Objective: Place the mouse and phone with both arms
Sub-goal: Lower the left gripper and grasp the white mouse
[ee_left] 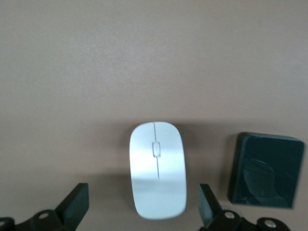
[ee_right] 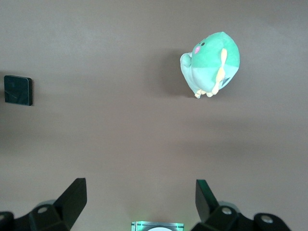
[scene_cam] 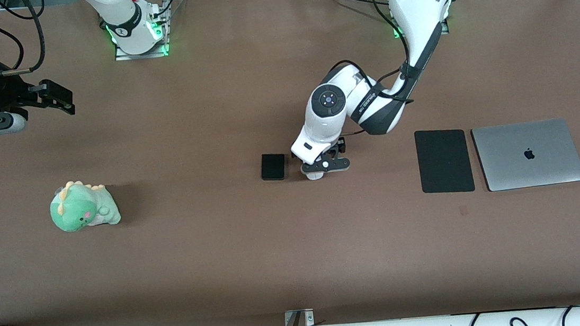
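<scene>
My left gripper needs to go lower before it closes on the white mouse (scene_cam: 314, 176) (ee_left: 158, 169). My left fingers are above the mouse, so they would miss the mouse if I closed now.
The white mouse (ee_left: 158, 169) lies on the brown table, with the small black phone (ee_left: 266, 170) beside it toward the right arm's end. My left gripper (ee_left: 143, 204) is open and low over the mouse, one finger on each side, with gaps to it. In the front view the left gripper (scene_cam: 322, 166) covers most of the mouse (scene_cam: 314, 176), and the phone (scene_cam: 274, 166) lies next to it. My right gripper (scene_cam: 56, 96) waits open and empty, up in the air at its own end of the table; it also shows in the right wrist view (ee_right: 139, 202).
A large black pad (scene_cam: 444, 160) and a closed silver laptop (scene_cam: 528, 154) lie side by side toward the left arm's end. A green plush dinosaur (scene_cam: 83, 206) sits toward the right arm's end and also shows in the right wrist view (ee_right: 211, 65).
</scene>
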Controlling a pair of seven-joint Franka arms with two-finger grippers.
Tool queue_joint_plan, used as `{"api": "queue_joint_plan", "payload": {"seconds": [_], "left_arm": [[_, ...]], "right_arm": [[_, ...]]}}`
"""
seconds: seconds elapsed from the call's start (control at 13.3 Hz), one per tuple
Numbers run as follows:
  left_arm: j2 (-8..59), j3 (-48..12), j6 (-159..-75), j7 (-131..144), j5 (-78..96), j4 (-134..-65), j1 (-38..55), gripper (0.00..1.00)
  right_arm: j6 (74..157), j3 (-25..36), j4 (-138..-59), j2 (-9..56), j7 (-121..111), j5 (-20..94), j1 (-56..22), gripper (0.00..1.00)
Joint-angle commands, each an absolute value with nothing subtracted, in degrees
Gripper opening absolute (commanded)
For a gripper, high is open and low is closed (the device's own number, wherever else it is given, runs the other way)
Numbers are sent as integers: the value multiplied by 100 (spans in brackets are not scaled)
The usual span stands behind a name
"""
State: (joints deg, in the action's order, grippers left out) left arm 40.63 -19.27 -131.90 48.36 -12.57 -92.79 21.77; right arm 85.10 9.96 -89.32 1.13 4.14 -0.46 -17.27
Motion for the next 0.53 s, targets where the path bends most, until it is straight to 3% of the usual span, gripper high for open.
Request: {"api": "queue_joint_plan", "payload": {"seconds": [0.0, 0.45], "left_arm": [[4280, -1890, -13429, 5026, -1450, -9184, 2285, 100], [4570, -1811, -13834, 5808, -2003, -9229, 2452, 100]], "right_arm": [[8481, 967, -8824, 158, 413, -62, -1679, 100], [8481, 967, -8824, 158, 413, -62, -1670, 100]]}}
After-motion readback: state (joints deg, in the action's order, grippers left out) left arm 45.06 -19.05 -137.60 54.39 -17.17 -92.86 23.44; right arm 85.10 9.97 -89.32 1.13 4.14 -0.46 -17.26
